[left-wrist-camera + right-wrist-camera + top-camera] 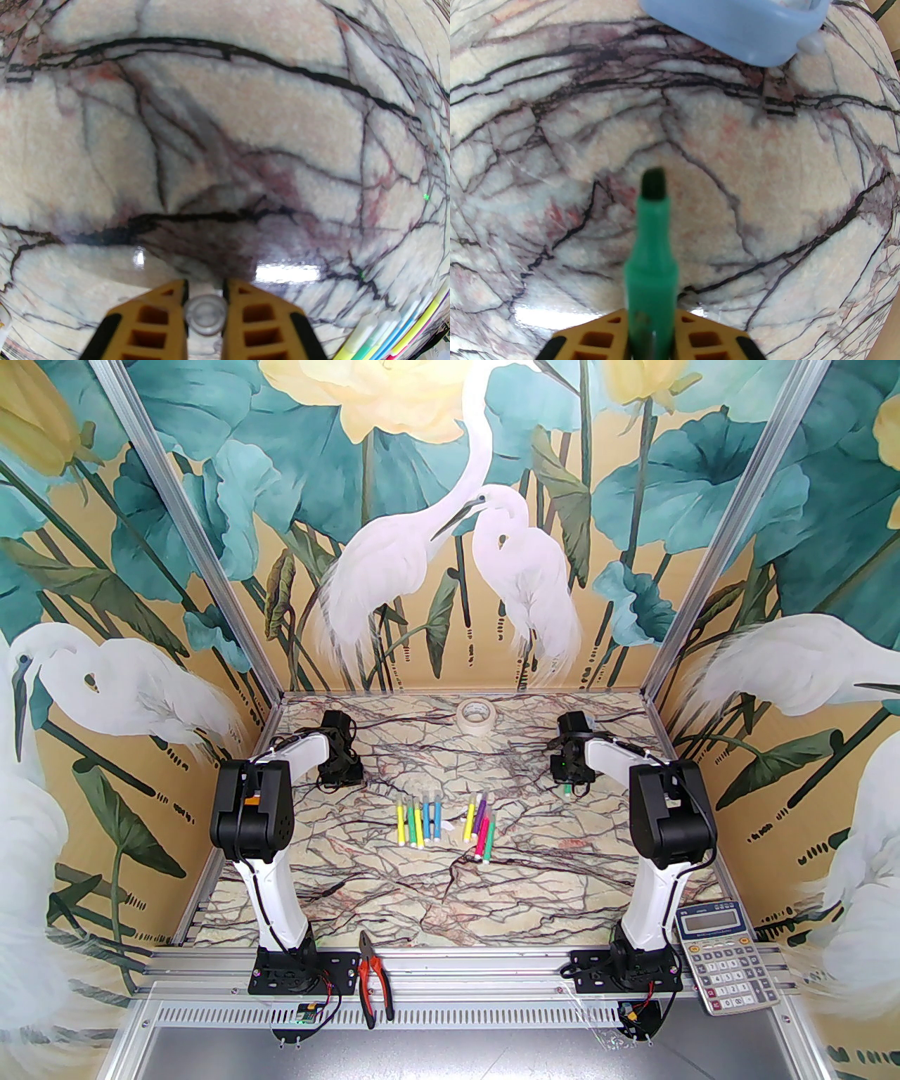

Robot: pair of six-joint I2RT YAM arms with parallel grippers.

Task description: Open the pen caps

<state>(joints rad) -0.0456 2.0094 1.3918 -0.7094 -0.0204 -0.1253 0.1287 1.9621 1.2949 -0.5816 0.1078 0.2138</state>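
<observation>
The small translucent pen cap (206,314) has empty, flat marble close below and would end there, so now it is time for my left gripper to release the cap.
My left gripper (205,283) is shut on a small translucent pen cap (206,314), which sits end-on between the yellow fingers just above the marble table. The right gripper (650,313) grips a green marker (651,253) whose dark tip is bare and points away over the table. From above, the left gripper (341,775) hangs low at the table's left rear and the right gripper (571,782) at the right rear. Between them lie two clusters of coloured markers (418,820), several in each, the other cluster of markers (479,827) to the right. Marker ends (397,334) show in the left wrist view's corner.
A small blue clock (749,31) lies ahead of the right gripper, with a pale cap (812,44) beside its corner. A tape roll (476,711) sits at the back edge. Red-handled pliers (371,979) and a calculator (724,958) rest on the front rail.
</observation>
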